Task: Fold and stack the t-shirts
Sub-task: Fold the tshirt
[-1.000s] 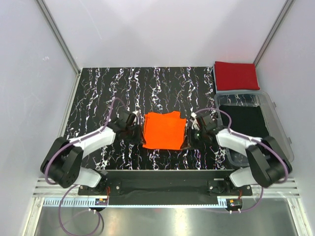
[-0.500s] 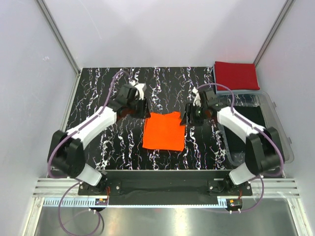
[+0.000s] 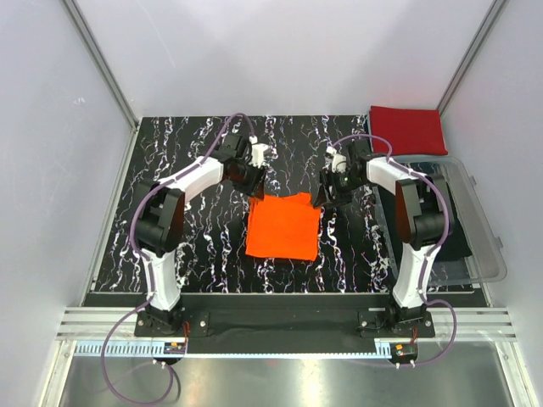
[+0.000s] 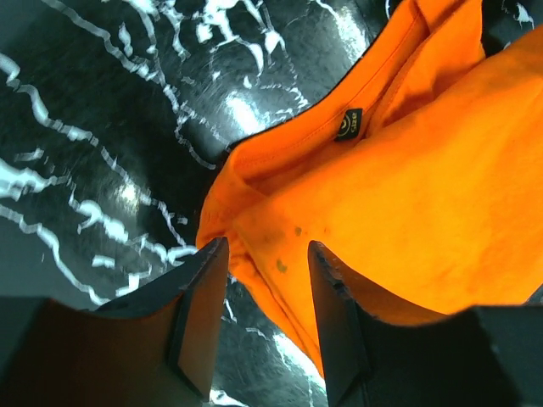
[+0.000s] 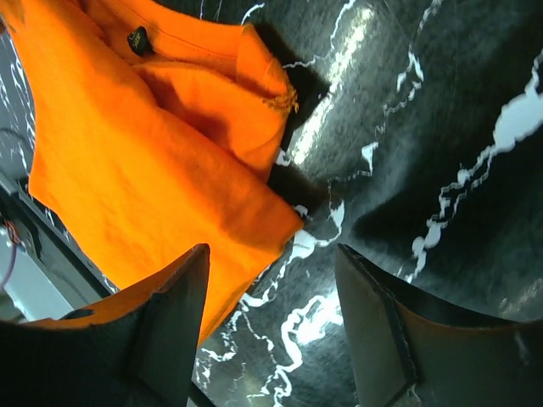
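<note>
My left gripper lowers first, then closes on the cloth, since its fingers are still above the orange shirt's corner.
An orange t-shirt lies folded into a rectangle in the middle of the black marbled table. Its collar edge and a small label face away from the arms. My left gripper hangs open over the shirt's far left corner, with nothing between its fingers. My right gripper is open beside the far right corner, also empty. A folded red t-shirt rests at the far right corner of the table.
A clear plastic bin with a dark inside stands along the right edge, next to the right arm. White enclosure walls surround the table on three sides.
Both grippers moved away from the shirt's near edge and opened. The two arms now reach to the shirt's far corners.
</note>
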Robot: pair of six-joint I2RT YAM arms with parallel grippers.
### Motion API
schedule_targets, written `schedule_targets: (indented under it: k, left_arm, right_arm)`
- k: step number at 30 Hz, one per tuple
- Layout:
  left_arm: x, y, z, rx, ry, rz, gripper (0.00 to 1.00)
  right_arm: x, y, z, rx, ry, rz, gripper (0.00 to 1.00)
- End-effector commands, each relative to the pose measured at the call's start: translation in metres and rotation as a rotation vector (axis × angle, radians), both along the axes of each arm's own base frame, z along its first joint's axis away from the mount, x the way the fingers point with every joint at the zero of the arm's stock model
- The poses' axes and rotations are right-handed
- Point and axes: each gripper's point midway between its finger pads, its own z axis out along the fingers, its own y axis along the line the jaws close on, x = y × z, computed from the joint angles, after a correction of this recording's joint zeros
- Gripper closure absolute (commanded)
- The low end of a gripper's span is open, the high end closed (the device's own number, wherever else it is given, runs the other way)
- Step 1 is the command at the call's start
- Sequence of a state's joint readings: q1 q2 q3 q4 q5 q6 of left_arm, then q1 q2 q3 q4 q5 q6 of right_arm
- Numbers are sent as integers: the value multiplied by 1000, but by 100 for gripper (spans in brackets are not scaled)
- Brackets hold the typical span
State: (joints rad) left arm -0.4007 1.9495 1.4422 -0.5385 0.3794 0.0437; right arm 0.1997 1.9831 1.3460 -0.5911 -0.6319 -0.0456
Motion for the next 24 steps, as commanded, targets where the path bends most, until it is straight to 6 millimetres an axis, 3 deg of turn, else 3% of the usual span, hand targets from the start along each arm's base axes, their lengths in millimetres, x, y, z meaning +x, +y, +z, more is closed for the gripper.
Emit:
schedule_targets:
  k: [1, 4, 13, 17, 21, 24]
  left_arm:
    - [14, -18, 13, -50, -59, -106, 52]
    - [14, -21, 6, -49, -38, -148, 53]
    - [12, -19, -9, -26, -13, -173, 57]
    - [16, -16, -7, -4, -32, -162, 57]
    - [20, -15, -8, 3, -38, -163, 55]
    - [21, -17, -11, 3, -35, -163, 53]
  right_arm:
    - [6, 4, 4, 48, -39, 114, 33]
    - [7, 6, -4, 64, -27, 141, 36]
    - [9, 14, -5, 121, -34, 184, 38]
    - [11, 14, -6, 129, -35, 187, 40]
    - [12, 16, -4, 137, -35, 184, 54]
    - [14, 17, -4, 136, -36, 180, 59]
